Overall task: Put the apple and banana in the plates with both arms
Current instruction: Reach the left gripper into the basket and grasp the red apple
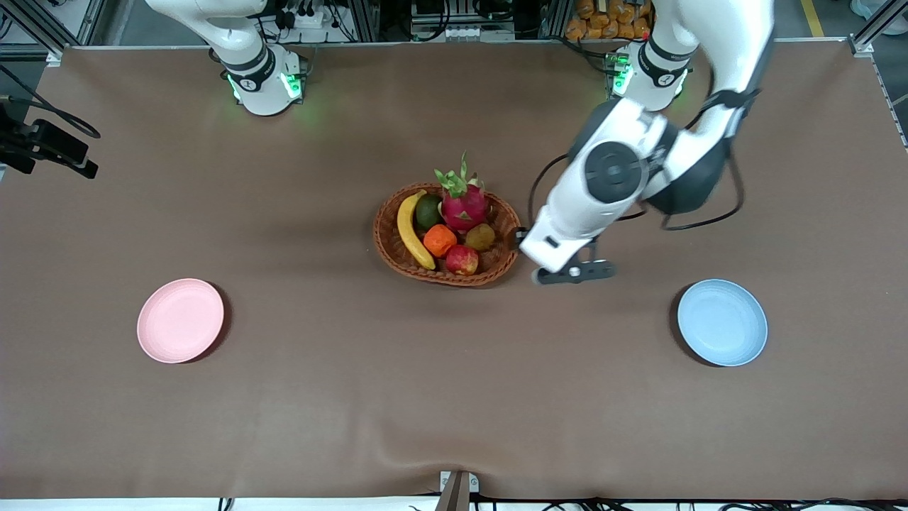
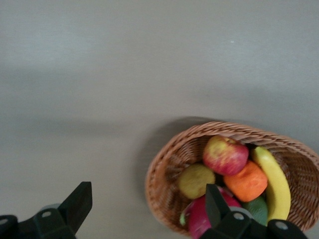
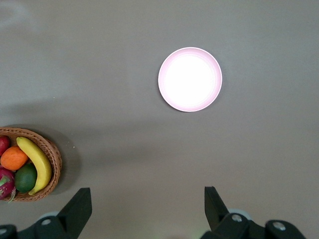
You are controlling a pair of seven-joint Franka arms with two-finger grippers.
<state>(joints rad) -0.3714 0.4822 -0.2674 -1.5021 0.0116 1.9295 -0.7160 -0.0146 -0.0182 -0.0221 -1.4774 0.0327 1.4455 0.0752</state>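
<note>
Next, my left gripper grips the red apple by its rounded sides around the stem (image 1: 462, 260) to place the apple on a plate (image 1: 721, 322).
The red apple (image 1: 462, 260) (image 2: 225, 155) and the yellow banana (image 1: 413, 231) (image 2: 274, 181) (image 3: 36, 162) lie in a brown wicker basket (image 1: 496, 273) at the table's middle. The apple is at the basket's side nearer the front camera. My left gripper (image 2: 147, 194) hangs open and empty over the basket's rim (image 2: 164, 159), at the left arm's end of the basket. The pink plate (image 1: 180, 320) (image 3: 190, 79) and the blue plate (image 1: 722, 322) hold nothing. My right gripper (image 3: 147, 196) is open and empty, high over bare table, at the edge of the front view.
The basket also holds a pink dragon fruit (image 1: 464, 202), an orange fruit (image 1: 440, 240), a green fruit (image 1: 428, 210) and a yellowish-brown fruit (image 1: 480, 236). The brown tablecloth (image 1: 454, 397) covers the whole table. My black right gripper hangs high above the table on the right arm's end.
</note>
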